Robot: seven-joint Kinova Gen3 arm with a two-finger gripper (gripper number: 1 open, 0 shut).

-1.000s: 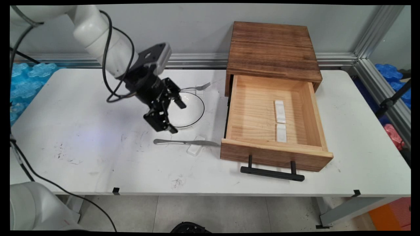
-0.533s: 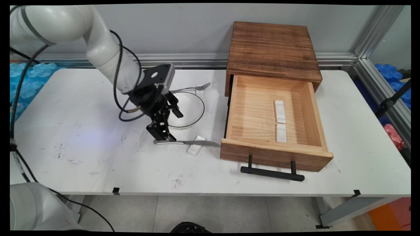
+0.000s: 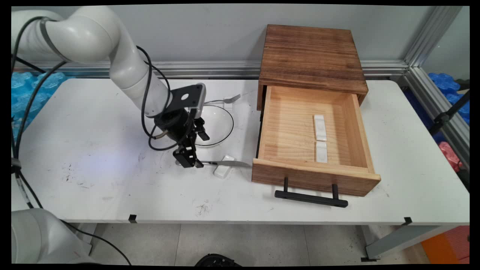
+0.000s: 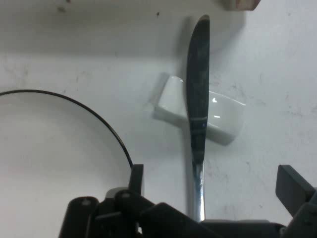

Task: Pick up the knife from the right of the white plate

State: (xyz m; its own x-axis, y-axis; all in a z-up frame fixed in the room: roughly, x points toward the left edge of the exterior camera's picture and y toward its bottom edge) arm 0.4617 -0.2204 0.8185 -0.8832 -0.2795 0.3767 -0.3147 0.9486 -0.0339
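My gripper needs to hold the table knife by its handle (image 3: 207, 162). The table knife's blade (image 3: 236, 164) then stays free to lie across a rest in the drawer.
My gripper (image 3: 198, 150) is open and low over the handle end of a silver table knife (image 3: 225, 163). In the hand view the knife (image 4: 198, 99) runs straight up between the two fingers, and my gripper (image 4: 215, 184) straddles its handle without closing on it. The blade lies across a small white ceramic rest (image 4: 223, 116), which in the main view shows as the white rest (image 3: 222, 171) just right of the gripper. A white plate with a black rim (image 3: 219, 125) lies right behind the hand; its rim (image 4: 114, 134) curves past the left finger (image 4: 136, 178).
A fork (image 3: 227, 99) lies behind the plate. To the right stands a wooden cabinet (image 3: 311, 56) with its drawer (image 3: 311, 176) pulled open, black handle toward the table's front. Two white rests (image 3: 320, 127) (image 3: 321, 152) lie inside the drawer.
The hand has come down and forward from above the plate to the knife's handle, and the fingers have stayed open. Nothing on the table has moved.
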